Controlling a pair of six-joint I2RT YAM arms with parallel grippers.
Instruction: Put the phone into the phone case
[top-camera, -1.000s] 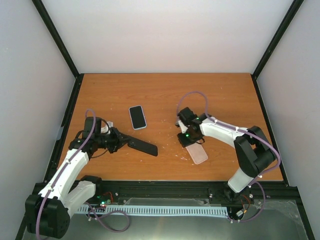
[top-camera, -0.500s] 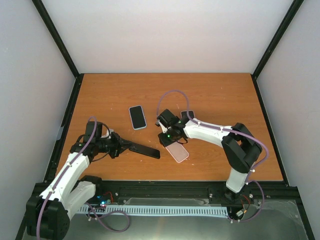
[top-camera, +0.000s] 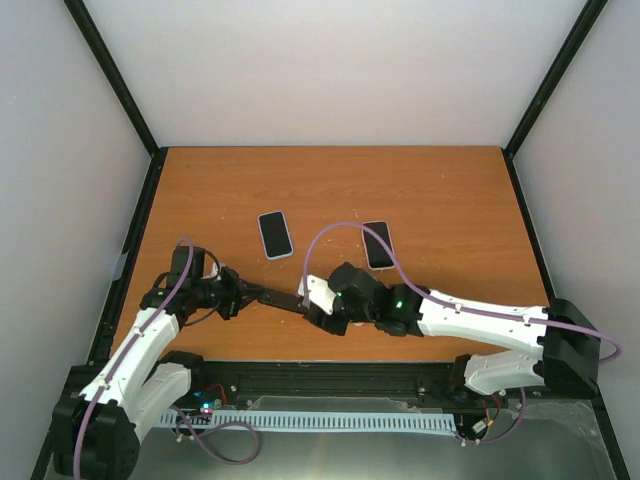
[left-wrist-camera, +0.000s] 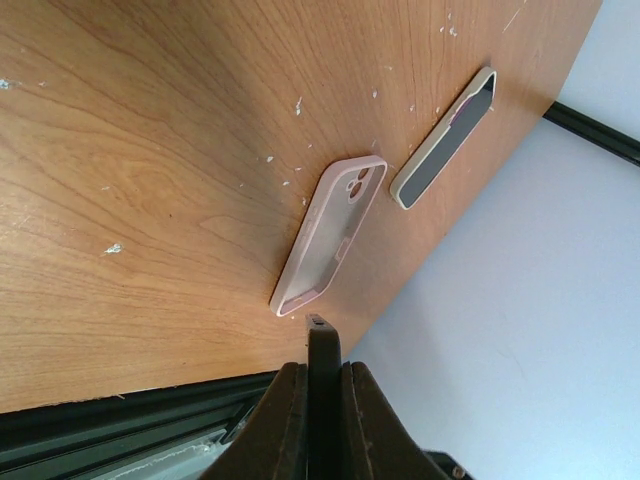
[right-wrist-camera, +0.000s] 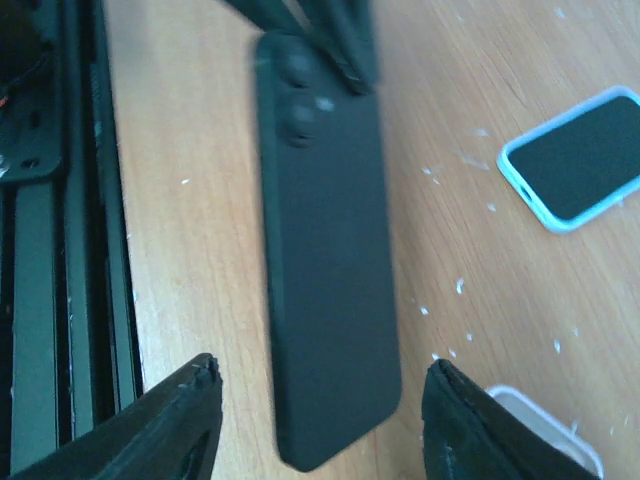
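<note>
The robot's fingers barely reach the black phone's loose end (top-camera: 299, 304) (right-wrist-camera: 340, 420), so it isn't time to close yet. The right gripper should first move about 3 cm to the left and about 2 cm down, and then close on that end.
My left gripper (left-wrist-camera: 321, 368) (top-camera: 240, 293) is shut on one end of the black phone (top-camera: 280, 297), which sticks out to the right just above the table. Seen edge-on in the left wrist view, the phone (left-wrist-camera: 323, 345) stands between the closed fingers. My right gripper (right-wrist-camera: 322, 372) (top-camera: 318, 305) is open, with a finger on each side of the free end of the phone (right-wrist-camera: 325, 270) and not touching it. The clear pinkish phone case (left-wrist-camera: 330, 235) lies flat on the table, and its corner (right-wrist-camera: 545, 430) shows beside my right finger.
A phone in a light blue case (top-camera: 275, 234) (right-wrist-camera: 575, 165) lies behind the left gripper. Another dark phone with a light rim (top-camera: 377, 244) (left-wrist-camera: 445, 140) lies mid-table. The black frame rail (top-camera: 330, 375) runs along the near table edge, close to both grippers.
My right gripper opened, let go of the clear case and swung left to the free end of the black phone. The left arm barely moved and kept its grip.
</note>
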